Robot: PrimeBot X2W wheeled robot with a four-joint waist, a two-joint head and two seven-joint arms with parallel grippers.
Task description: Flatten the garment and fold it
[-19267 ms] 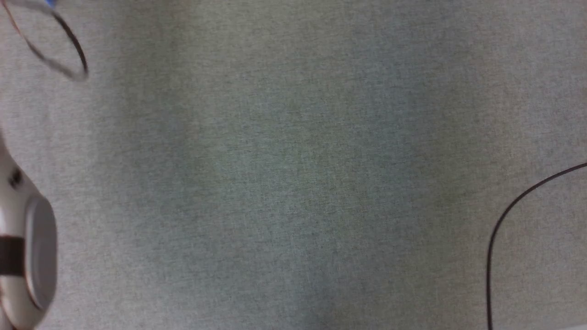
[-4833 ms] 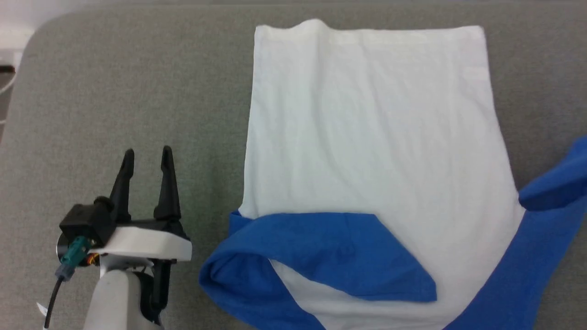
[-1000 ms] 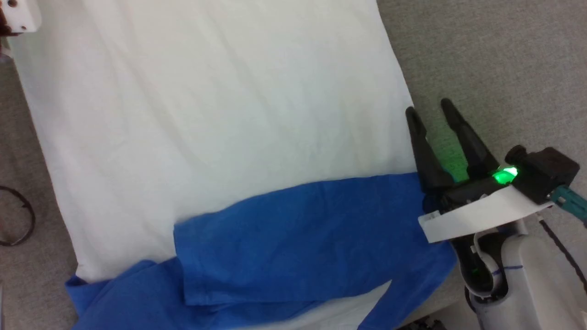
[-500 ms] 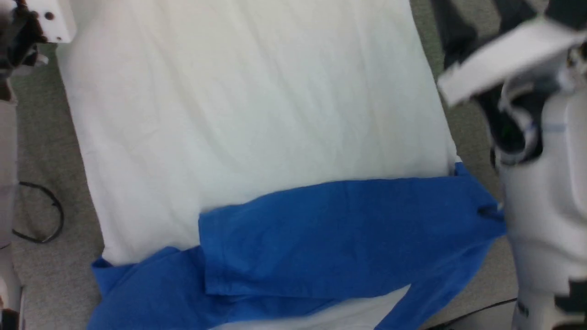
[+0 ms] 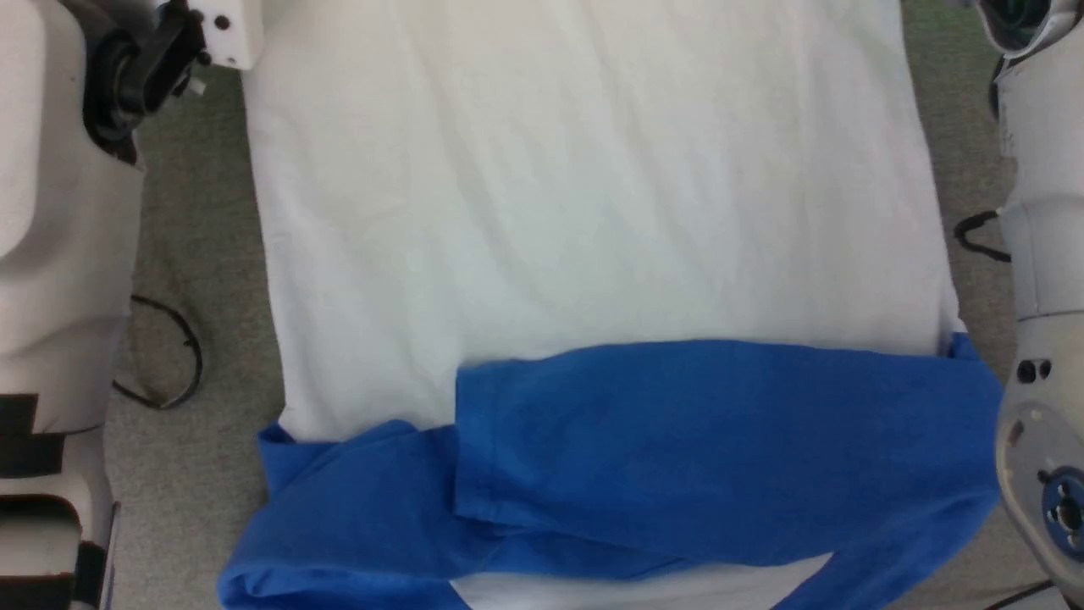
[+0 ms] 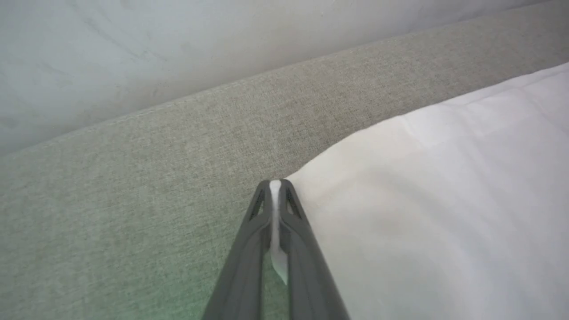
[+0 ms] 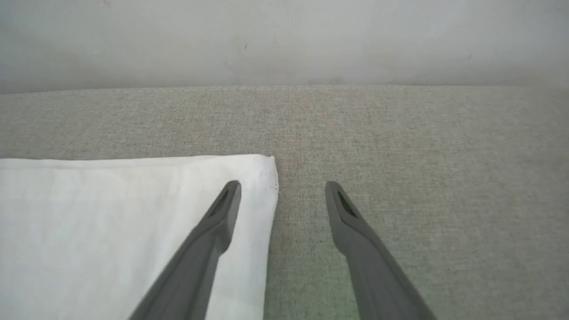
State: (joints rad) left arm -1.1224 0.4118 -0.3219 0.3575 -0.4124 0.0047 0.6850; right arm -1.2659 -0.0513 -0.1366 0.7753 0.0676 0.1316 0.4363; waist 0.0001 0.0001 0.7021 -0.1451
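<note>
I should next grab the garment with my right gripper by its hem corner [image 7: 265,170], where its hem offers a fold, as the white body is spread flat.
The garment [image 5: 593,212] lies spread on the grey surface, white body out flat, with its blue sleeves [image 5: 720,449] folded across the near end. In the left wrist view my left gripper [image 6: 275,184] is shut on the garment's far left corner [image 6: 444,200], a sliver of white cloth pinched between its fingers. My right gripper [image 7: 281,189] stands open at the far right corner of the garment [image 7: 111,213]. One finger is over the cloth and the other over bare surface.
My pale left forearm [image 5: 59,212] and right forearm [image 5: 1042,254] flank the garment. A black cable loop [image 5: 169,356] lies on the grey surface [image 5: 195,474] at the left, another cable [image 5: 978,233] at the right. A pale wall [image 7: 284,40] rises behind the far edge.
The head camera has shifted, so the whole picture has moved. Both arms have reached toward the garment's far end, and the right gripper's fingers have left the head view.
</note>
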